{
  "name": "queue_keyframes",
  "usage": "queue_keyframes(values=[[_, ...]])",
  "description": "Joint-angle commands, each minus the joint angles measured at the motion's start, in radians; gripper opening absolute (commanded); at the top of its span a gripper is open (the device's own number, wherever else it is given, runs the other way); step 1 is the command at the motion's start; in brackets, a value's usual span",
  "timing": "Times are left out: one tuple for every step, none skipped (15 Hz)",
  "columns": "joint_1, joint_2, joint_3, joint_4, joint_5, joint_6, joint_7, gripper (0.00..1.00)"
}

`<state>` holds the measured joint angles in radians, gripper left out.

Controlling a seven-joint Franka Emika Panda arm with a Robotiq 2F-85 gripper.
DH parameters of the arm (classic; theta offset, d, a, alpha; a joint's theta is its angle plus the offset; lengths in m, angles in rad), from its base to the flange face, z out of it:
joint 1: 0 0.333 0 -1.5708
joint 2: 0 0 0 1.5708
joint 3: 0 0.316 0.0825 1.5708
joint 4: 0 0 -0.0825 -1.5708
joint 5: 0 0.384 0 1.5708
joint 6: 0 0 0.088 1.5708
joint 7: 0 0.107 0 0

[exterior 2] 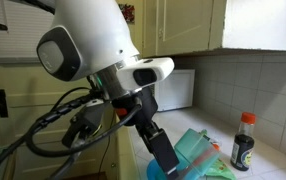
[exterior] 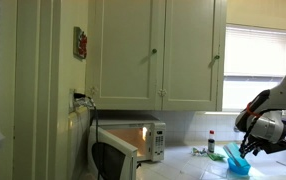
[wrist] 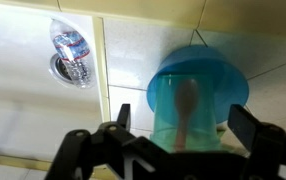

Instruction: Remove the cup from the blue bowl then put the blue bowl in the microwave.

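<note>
My fingers are only at the near edge of the cup [exterior: 233,153] [wrist: 188,115], so it is too early to close. My gripper should move about 5 cm down and about 4 cm outward first, then close on the cup.
A translucent teal cup [wrist: 188,115] with a spoon-like thing inside stands in the light blue bowl [wrist: 235,80] on the white counter. My gripper [wrist: 186,128] is open, its fingers only at the near edge of the cup, not yet around it. In both exterior views the gripper [exterior: 251,148] [exterior 2: 165,155] is down at the cup [exterior: 233,153] [exterior 2: 196,150] and the bowl [exterior: 240,166] [exterior 2: 156,164]. The microwave [exterior: 133,140] stands on the counter away from the bowl. Its door is open and the inside is lit orange.
A dark bottle with a red cap [exterior 2: 243,140] [exterior: 211,143] stands near the bowl by the tiled wall. A clear plastic item [wrist: 71,55] lies in the sink by the drain. Green items [exterior: 218,155] lie between microwave and bowl. Wall cabinets [exterior: 158,55] hang above.
</note>
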<state>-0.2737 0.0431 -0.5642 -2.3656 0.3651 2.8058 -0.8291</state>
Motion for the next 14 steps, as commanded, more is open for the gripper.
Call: queue_keyframes(values=[[-0.007,0.063,0.013,0.021,0.085,0.043,-0.074,1.00],[-0.008,0.075,0.019,0.027,0.100,0.051,-0.083,1.00],[-0.009,0.089,0.025,0.034,0.116,0.060,-0.092,1.00],[-0.011,0.101,0.032,0.042,0.132,0.062,-0.095,1.00],[-0.013,0.114,0.039,0.050,0.145,0.058,-0.098,1.00],[-0.014,0.126,0.046,0.058,0.157,0.060,-0.103,1.00],[-0.015,0.136,0.052,0.066,0.165,0.056,-0.105,1.00],[-0.017,0.146,0.059,0.073,0.175,0.055,-0.108,1.00],[-0.019,0.157,0.065,0.082,0.183,0.053,-0.110,1.00],[-0.022,0.168,0.071,0.091,0.190,0.051,-0.112,1.00],[-0.026,0.179,0.077,0.098,0.195,0.050,-0.114,1.00],[-0.028,0.192,0.082,0.106,0.199,0.049,-0.115,1.00],[-0.032,0.203,0.088,0.114,0.203,0.050,-0.114,1.00],[-0.033,0.213,0.092,0.120,0.201,0.051,-0.112,1.00]])
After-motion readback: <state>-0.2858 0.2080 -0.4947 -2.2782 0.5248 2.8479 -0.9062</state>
